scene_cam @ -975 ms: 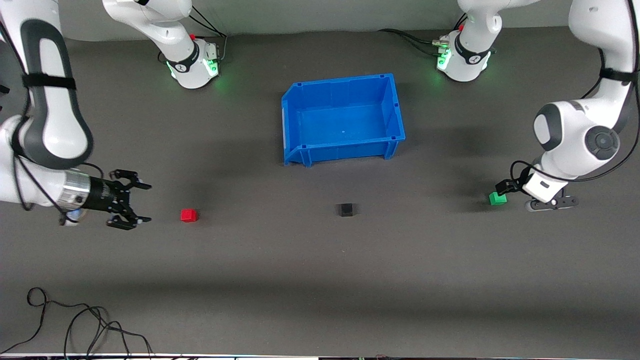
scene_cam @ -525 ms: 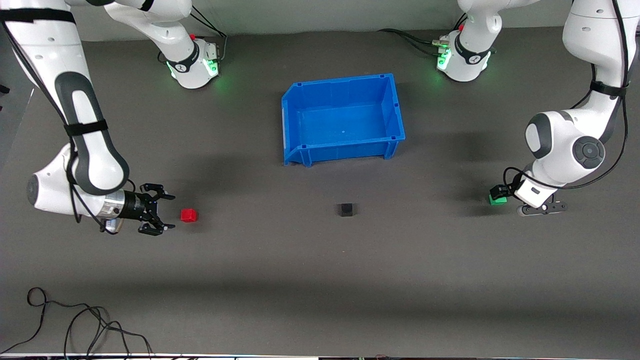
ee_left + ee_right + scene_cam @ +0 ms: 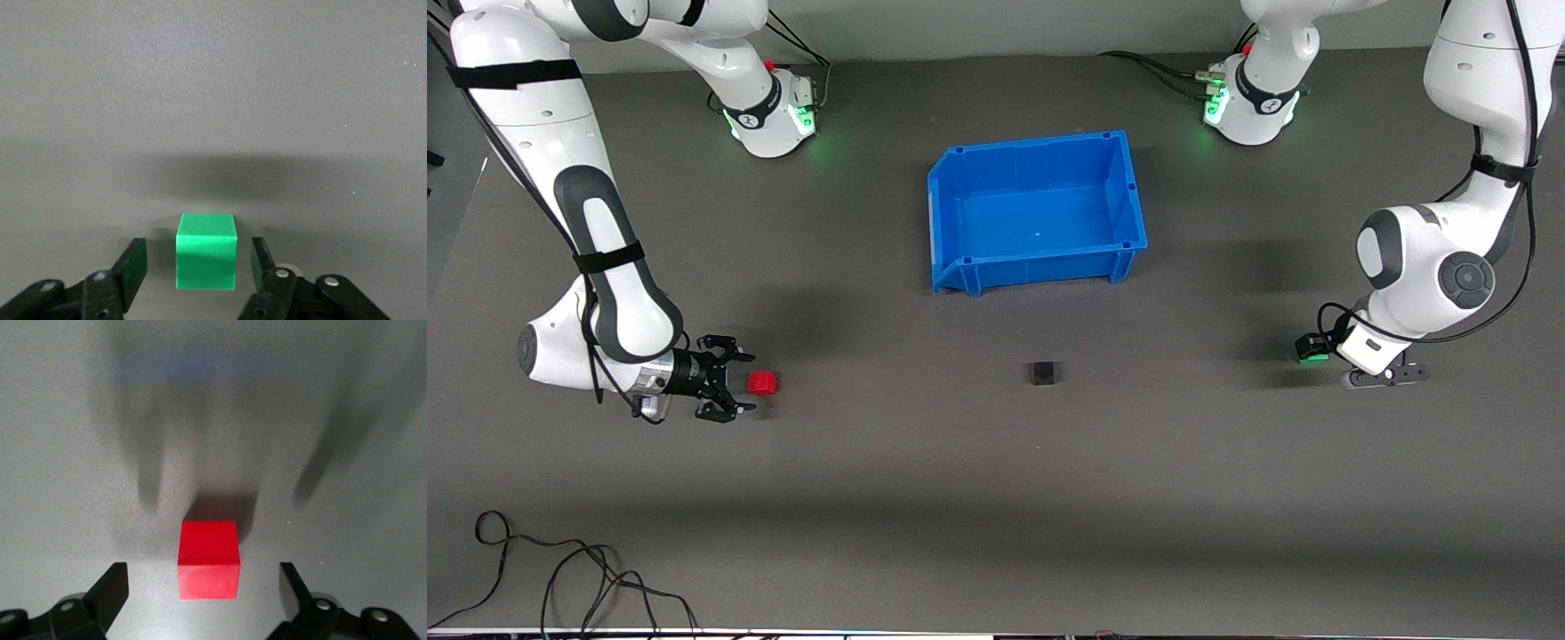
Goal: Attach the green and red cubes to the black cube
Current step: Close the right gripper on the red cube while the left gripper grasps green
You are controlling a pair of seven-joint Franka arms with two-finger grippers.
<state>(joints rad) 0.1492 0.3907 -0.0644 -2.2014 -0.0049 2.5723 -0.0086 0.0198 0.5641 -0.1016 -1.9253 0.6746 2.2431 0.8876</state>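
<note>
My right gripper is to attach the red cube [image 3: 763,383] to the black cube [image 3: 1043,372] next, so it should pick the red one up by its two opposite sides.
The black cube [image 3: 1043,372] sits on the dark table, mid-table, nearer the front camera than the bin. The red cube [image 3: 763,383] lies toward the right arm's end. My right gripper [image 3: 738,380] is low beside it and open. In the right wrist view the red cube [image 3: 209,559] lies between the wide-open fingertips [image 3: 112,587] of the gripper [image 3: 203,590], untouched. The green cube [image 3: 1312,358] lies toward the left arm's end, partly hidden by my left gripper [image 3: 1327,360]. In the left wrist view the green cube [image 3: 207,252] sits between the open fingers [image 3: 137,263] of the gripper [image 3: 199,263], with small gaps on both sides.
An empty blue bin [image 3: 960,160] stands mid-table, farther from the front camera than the black cube. Loose black cables [image 3: 560,578] lie at the table's near edge toward the right arm's end. Both arm bases [image 3: 769,116] stand along the far edge.
My right gripper has moved in toward the red cube until its fingertips flank it. My left gripper has shifted over the green cube, which it now partly hides. The cubes have not moved.
</note>
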